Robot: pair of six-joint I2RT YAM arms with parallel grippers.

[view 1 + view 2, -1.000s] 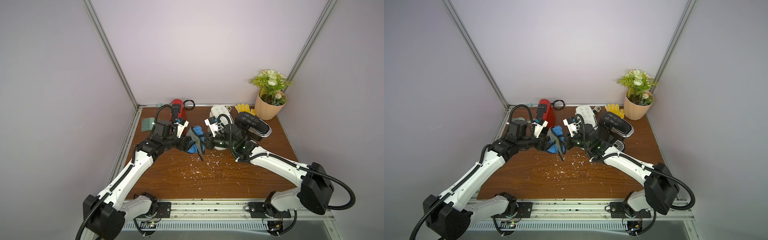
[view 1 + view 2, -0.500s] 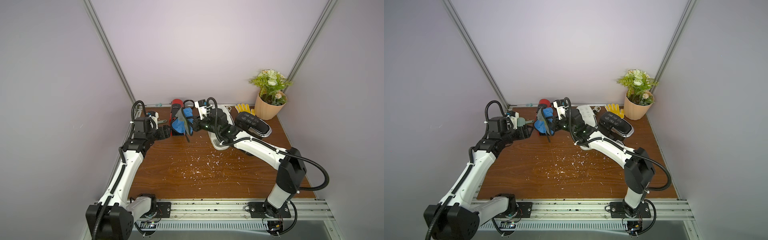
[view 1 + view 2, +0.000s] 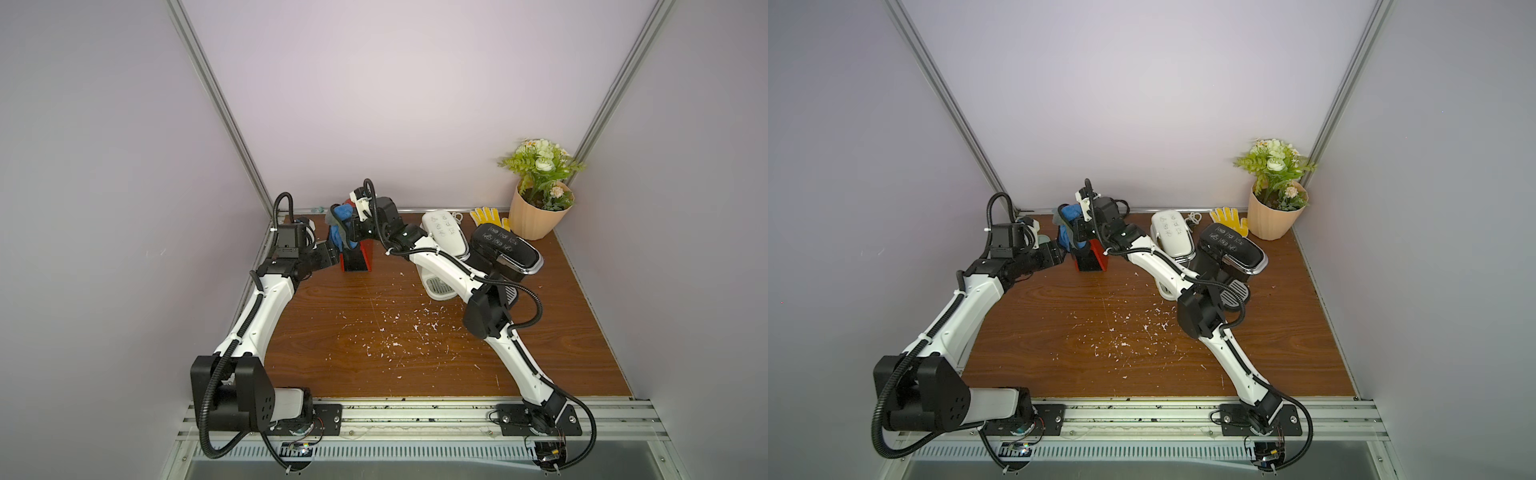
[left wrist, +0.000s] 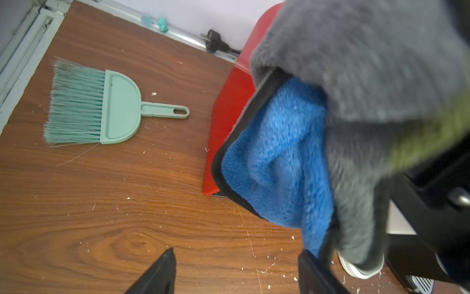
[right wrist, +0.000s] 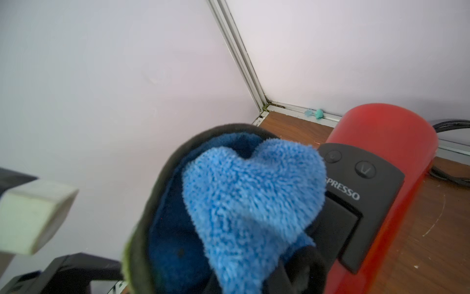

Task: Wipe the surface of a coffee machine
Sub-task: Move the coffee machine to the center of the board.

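Observation:
My left gripper should next hold the red coffee machine (image 3: 358,261) by the front edge of its near side, so the machine can be moved toward the center of the board.
A red coffee machine (image 3: 358,261) (image 3: 1096,262) stands at the back left of the table; its black button panel (image 5: 361,178) faces up. My right gripper (image 3: 348,226) is shut on a blue and grey cloth (image 3: 340,216) (image 5: 249,198), which hangs in the air above the machine. The cloth hides the right fingertips. In the left wrist view the cloth (image 4: 279,152) hangs down over the machine's red side (image 4: 229,114). My left gripper (image 4: 237,254) (image 3: 328,252) is open beside the machine's left side, high above the table, with nothing between its fingers.
A green hand brush (image 4: 101,107) lies left of the machine. A white coffee machine (image 3: 442,232) and a black one (image 3: 505,247) stand to the right. A yellow glove (image 3: 488,216) and a flower pot (image 3: 538,212) are behind them. White crumbs (image 3: 395,328) dot the table's middle.
My right gripper carried the cloth from the table's middle back and left to the red machine's top. My left arm swung away to the left, then came in beside the machine.

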